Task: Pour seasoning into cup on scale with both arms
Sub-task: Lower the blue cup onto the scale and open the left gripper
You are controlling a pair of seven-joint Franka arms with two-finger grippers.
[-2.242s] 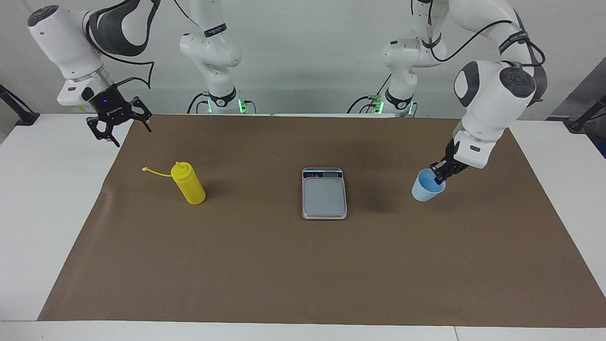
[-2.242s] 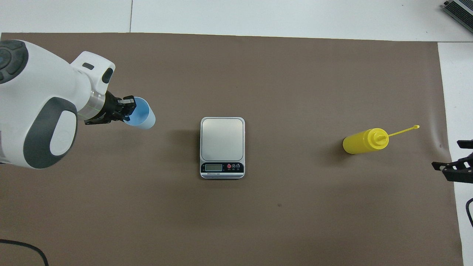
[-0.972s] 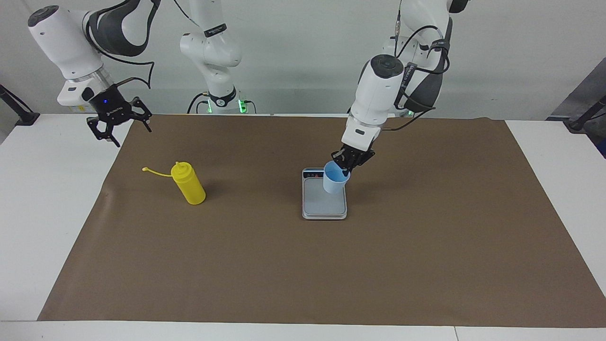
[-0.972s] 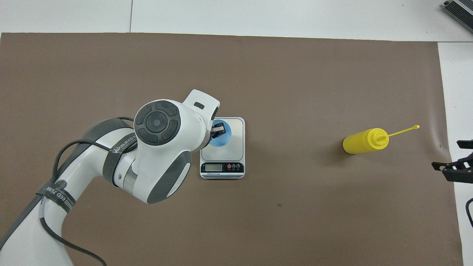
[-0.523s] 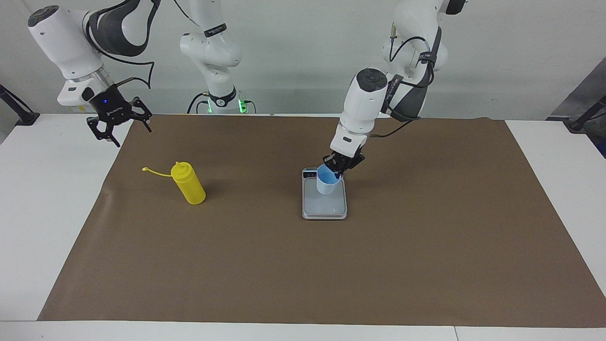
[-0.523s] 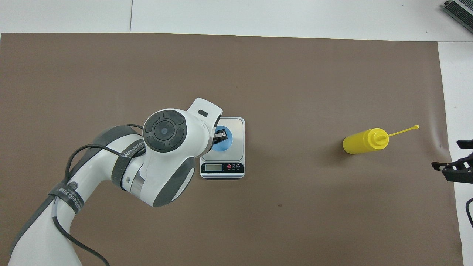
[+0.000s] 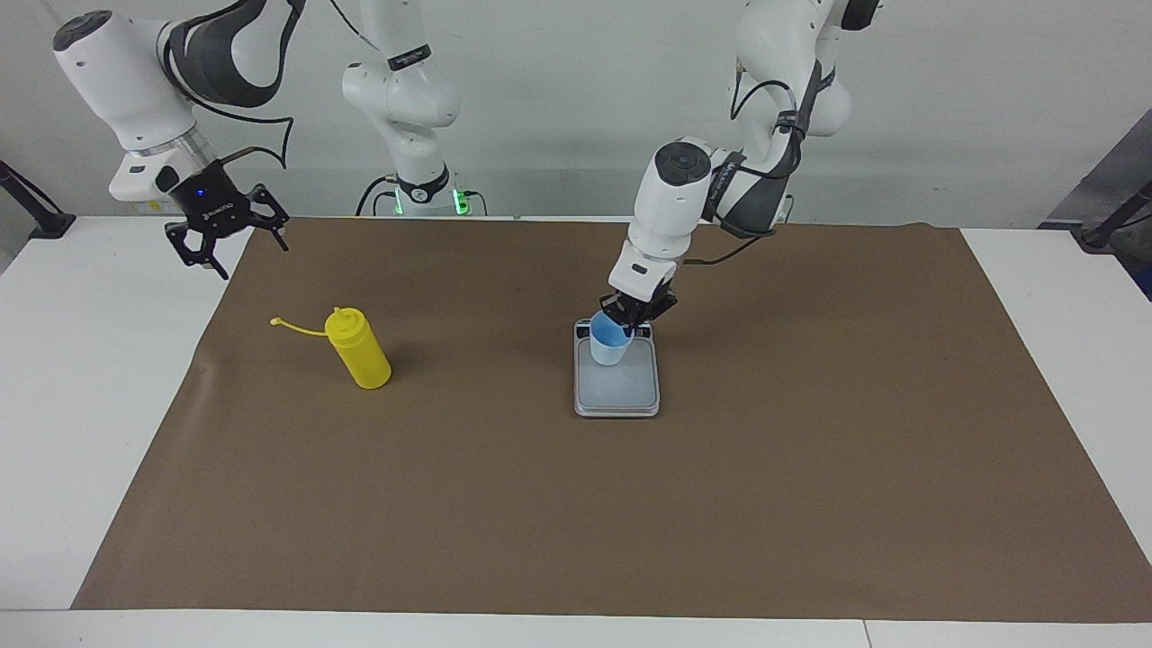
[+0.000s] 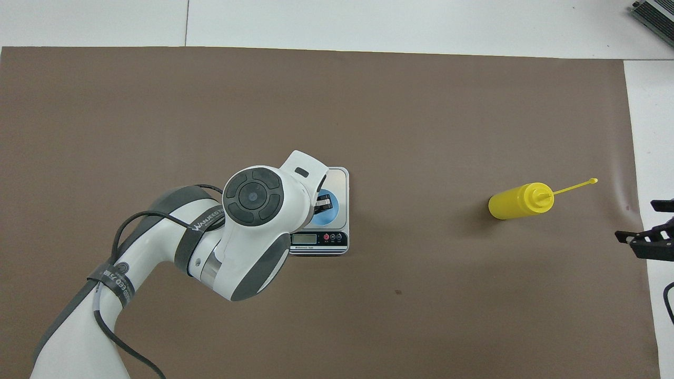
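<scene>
I should open my left gripper. The light blue cup [image 8: 328, 211] sits level and low in the scale's plate [image 8: 341, 182], so it would stay standing there.
The light blue cup [image 7: 607, 346] hangs upright at the scale [image 7: 618, 389], over the end of the plate nearest the display. Whether its base touches the plate I cannot tell. My left gripper [image 7: 629, 326] is shut on the cup's rim, one finger inside and one outside. In the overhead view the left arm covers much of the scale [image 8: 338, 181], and only part of the cup [image 8: 328, 211] shows beside the left gripper [image 8: 323, 202]. The yellow seasoning bottle [image 7: 359, 350] [image 8: 517, 201] stands toward the right arm's end, cap strand sticking out. My right gripper [image 7: 236, 247] [image 8: 643, 222] waits open over the mat's edge there.
A brown mat [image 7: 630, 504] covers most of the white table [image 7: 81, 378]. The scale's display strip [image 8: 316, 239] faces the robots. The bottle's thin cap strand [image 8: 576, 185] points toward the right arm's end of the table.
My left arm carried the cup from its own end of the table to the scale and lowered it toward the plate. The right arm and the bottle stayed still.
</scene>
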